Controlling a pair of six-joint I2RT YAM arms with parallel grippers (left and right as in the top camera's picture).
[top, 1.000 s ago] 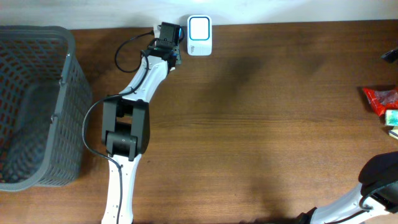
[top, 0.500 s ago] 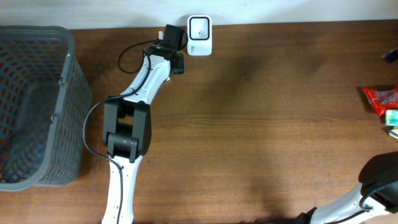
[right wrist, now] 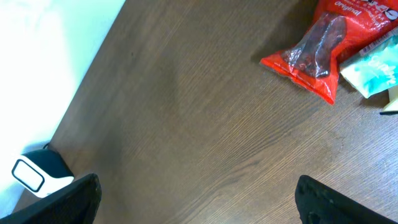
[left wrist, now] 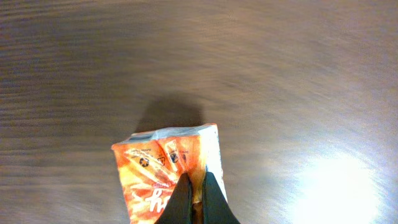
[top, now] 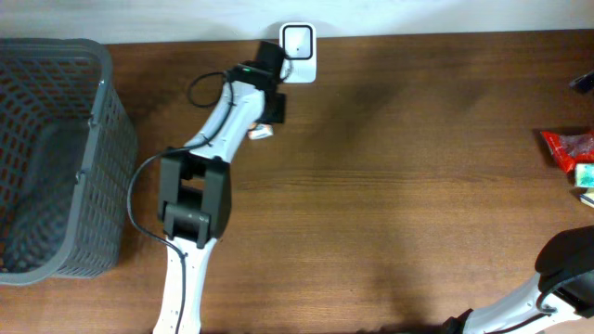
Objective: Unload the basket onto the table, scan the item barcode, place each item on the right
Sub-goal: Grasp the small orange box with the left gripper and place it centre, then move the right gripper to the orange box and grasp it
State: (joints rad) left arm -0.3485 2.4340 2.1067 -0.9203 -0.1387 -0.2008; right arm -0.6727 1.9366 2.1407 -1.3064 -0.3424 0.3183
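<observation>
The sides of the packet should stay uncovered to scan, so my right gripper will next hold the orange snack packet by its edge.
The item is an orange snack packet (left wrist: 163,169); in the left wrist view it hangs over the wooden table with its top seam away from me. My left gripper (left wrist: 198,198) is shut on the packet's right edge, and a strip of orange shows between the fingers. From overhead, the left gripper (top: 275,109) sits just in front of the white barcode scanner (top: 297,51), and a corner of the packet (top: 261,134) pokes out beside it. My right gripper (right wrist: 199,202) stands wide open over bare wood with nothing between its fingers.
A grey plastic basket (top: 56,158) fills the left end of the table. A red snack bag (right wrist: 323,43) and a teal packet (right wrist: 372,65) lie at the far right edge. The scanner (right wrist: 37,174) also shows at the right wrist view's lower left.
My left arm has swung from beside the scanner to the right and toward the table's middle. Its jaws have stayed shut, and the orange packet now shows beside the gripper. The right arm is still.
</observation>
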